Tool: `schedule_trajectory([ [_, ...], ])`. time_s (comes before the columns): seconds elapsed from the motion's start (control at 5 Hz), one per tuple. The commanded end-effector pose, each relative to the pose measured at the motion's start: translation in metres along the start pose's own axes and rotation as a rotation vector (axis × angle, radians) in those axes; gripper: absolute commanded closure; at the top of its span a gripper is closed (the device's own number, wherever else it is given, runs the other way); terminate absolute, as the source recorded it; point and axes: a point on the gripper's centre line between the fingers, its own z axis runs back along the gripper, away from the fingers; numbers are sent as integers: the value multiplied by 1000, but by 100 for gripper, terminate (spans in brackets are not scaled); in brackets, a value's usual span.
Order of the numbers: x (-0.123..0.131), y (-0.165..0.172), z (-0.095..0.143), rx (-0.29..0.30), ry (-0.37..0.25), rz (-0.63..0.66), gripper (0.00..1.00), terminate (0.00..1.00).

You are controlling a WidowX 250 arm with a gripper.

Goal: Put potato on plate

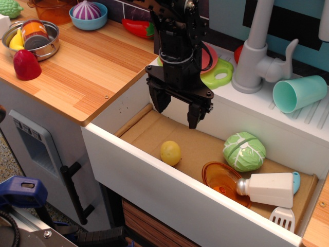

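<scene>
The potato needs to go on the plate [209, 56] next. My gripper should grab the yellow potato by its smooth rounded body [170, 153] for that.
The potato [170, 153] is a small smooth yellow egg shape lying on the cardboard floor of the sink basin, near its front wall. My black gripper [177, 110] hangs open and empty above the basin, a little behind and above the potato, not touching it. The pinkish-red plate [209, 56] lies on the counter behind the basin, mostly hidden by my arm, resting on a lime-green cutting board [220, 74].
In the basin lie a green cabbage [244, 151], an orange translucent dish [222, 180], a white shaker [268, 189] and a white spatula [282, 218]. A grey faucet [256, 51] and teal cup [298, 93] stand behind. The wooden counter [87, 67] holds a metal pot [32, 38], a blue bowl [88, 14] and a red item [26, 65].
</scene>
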Motion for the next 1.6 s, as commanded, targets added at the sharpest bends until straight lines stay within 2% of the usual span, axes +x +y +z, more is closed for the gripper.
schedule_trajectory([
  [0.0, 0, 0, 0, 0, 0, 0, 0, 0],
  [0.4, -8, 8, -44, -3, -20, 65, 0, 0],
  [0.8, -9, 22, -61, 19, -38, 73, 0, 0],
  [1.2, -14, 20, -86, -9, -91, 92, 0, 0],
  [1.4, 4, 23, -92, -33, -107, 88, 0, 0],
])
